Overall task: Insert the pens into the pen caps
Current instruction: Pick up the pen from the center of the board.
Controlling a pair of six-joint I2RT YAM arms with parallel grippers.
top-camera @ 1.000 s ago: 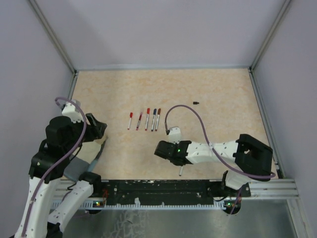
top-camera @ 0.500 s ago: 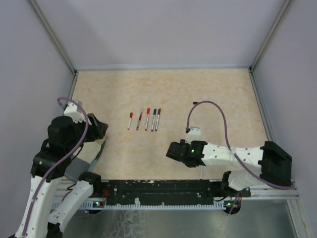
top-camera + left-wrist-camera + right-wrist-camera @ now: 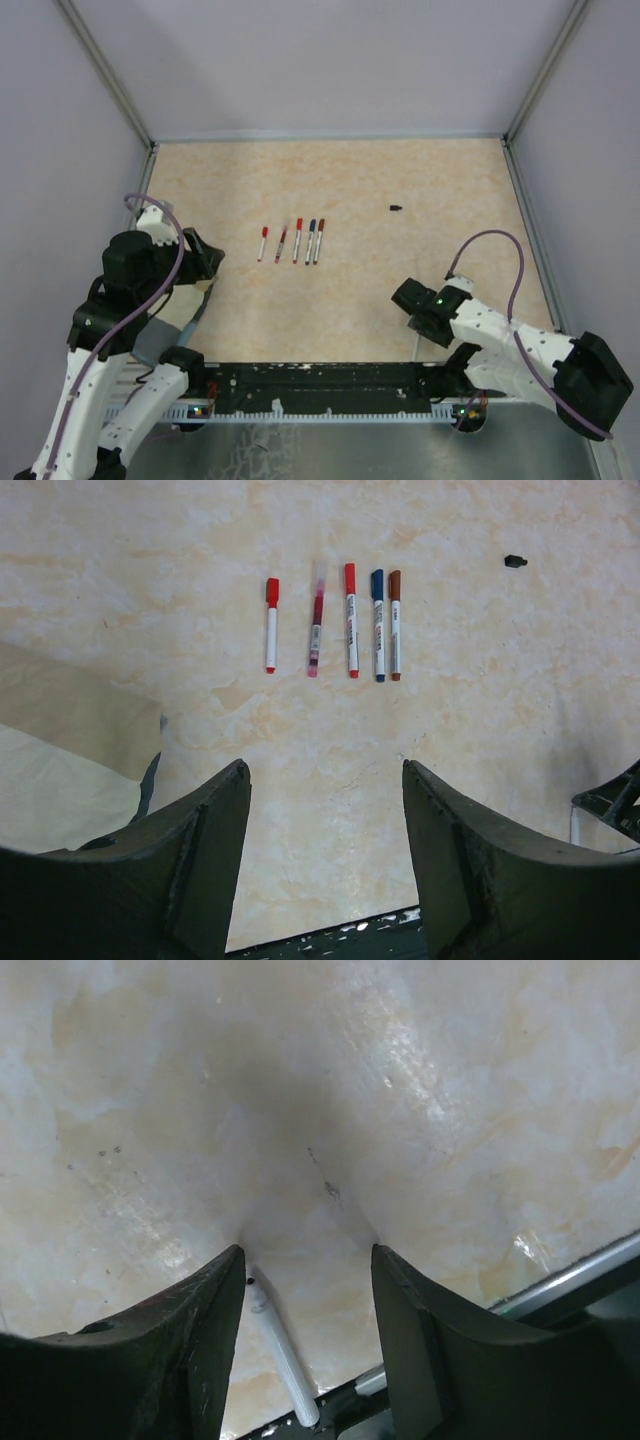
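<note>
I will next grab the white pen's body behind its black tip with my right gripper. The tip then stays free to go into the pen cap (image 3: 396, 208).
Five pens lie side by side in a row (image 3: 296, 242) on the table's left half; the left wrist view shows them with red (image 3: 271, 625), pink-red (image 3: 316, 622), red (image 3: 350, 620), blue (image 3: 378, 626) and brown (image 3: 394, 626) ends. A tiny black pen cap (image 3: 396, 208) (image 3: 515, 561) lies alone to the right of them. One more white pen (image 3: 283, 1355) rests on the table beside the left finger of my right gripper (image 3: 305, 1250) (image 3: 410, 299), which is open and holds nothing. My left gripper (image 3: 325, 770) (image 3: 205, 263) hangs open, short of the row.
A beige sheet (image 3: 60, 750) lies at the left, under my left arm. A black rail (image 3: 320, 377) runs along the near edge, close to the loose pen. Grey walls with metal posts (image 3: 110, 80) enclose the table.
My right gripper has opened and let go of the white pen, which now lies near the front rail. The right arm has swung right and back. The left arm has barely moved.
</note>
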